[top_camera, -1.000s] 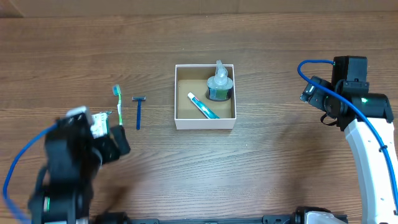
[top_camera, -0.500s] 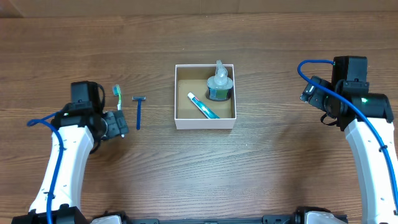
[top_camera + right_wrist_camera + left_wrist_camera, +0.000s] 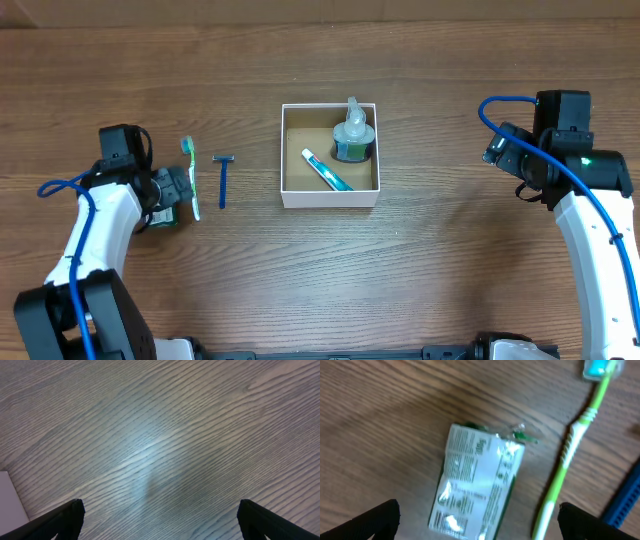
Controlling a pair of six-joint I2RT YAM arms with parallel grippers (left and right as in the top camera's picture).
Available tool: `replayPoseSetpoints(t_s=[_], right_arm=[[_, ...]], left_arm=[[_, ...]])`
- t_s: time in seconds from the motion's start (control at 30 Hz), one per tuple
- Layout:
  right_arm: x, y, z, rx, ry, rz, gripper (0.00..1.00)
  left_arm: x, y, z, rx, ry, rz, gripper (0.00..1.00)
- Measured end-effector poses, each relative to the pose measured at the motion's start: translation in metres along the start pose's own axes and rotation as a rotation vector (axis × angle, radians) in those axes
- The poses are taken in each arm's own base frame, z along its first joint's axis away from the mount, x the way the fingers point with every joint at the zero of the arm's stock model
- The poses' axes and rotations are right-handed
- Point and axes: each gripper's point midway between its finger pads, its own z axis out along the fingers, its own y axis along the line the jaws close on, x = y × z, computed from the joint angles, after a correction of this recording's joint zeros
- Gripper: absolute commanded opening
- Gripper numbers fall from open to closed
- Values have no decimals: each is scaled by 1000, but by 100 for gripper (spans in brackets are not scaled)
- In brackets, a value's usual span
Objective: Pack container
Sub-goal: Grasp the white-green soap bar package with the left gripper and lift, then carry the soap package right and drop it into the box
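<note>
The packet (image 3: 165, 216) (image 3: 480, 487) is below the open fingers of my left gripper, so they would miss it if they closed now. My left gripper should move down first, then close on the packet.
The container (image 3: 330, 197) is a square white-walled box with a tan floor at the table's middle. It holds a toothpaste tube (image 3: 325, 170) and a grey pump bottle (image 3: 352, 135). To its left lie a blue razor (image 3: 222, 178), a green toothbrush (image 3: 190, 180) and a green and white packet (image 3: 165, 216). My left gripper (image 3: 172, 193) is open above the packet (image 3: 480, 487), with the toothbrush (image 3: 570, 455) just inside its right finger. My left gripper's fingertips (image 3: 480, 527) touch nothing. My right gripper (image 3: 500, 150) is open and empty over bare wood (image 3: 160, 527), right of the container.
The razor's blue handle (image 3: 626, 500) shows at the right edge of the left wrist view. A white corner (image 3: 7, 497) shows at the left edge of the right wrist view. Pale cardboard (image 3: 200, 12) runs along the table's far edge.
My left arm has come down from the front left, and its gripper now hangs over the packet beside the toothbrush. The right arm has not moved.
</note>
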Motion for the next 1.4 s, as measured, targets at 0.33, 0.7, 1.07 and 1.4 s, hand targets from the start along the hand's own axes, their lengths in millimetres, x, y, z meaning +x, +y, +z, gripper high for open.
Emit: replayPoseSetpoints(t_s=[0.33, 0.7, 1.07, 1.4], right_arm=[[0, 0, 0, 0, 0, 0, 100], [0, 0, 0, 0, 0, 0, 100], [0, 0, 0, 0, 0, 0, 100], [0, 0, 0, 0, 0, 0, 100]], left_arm=[[12, -2, 47, -1, 89, 6, 59], [10, -3, 47, 1, 87, 12, 31], [-36, -34, -28, 173, 86, -20, 31], [-20, -133, -109, 417, 4, 51, 23]])
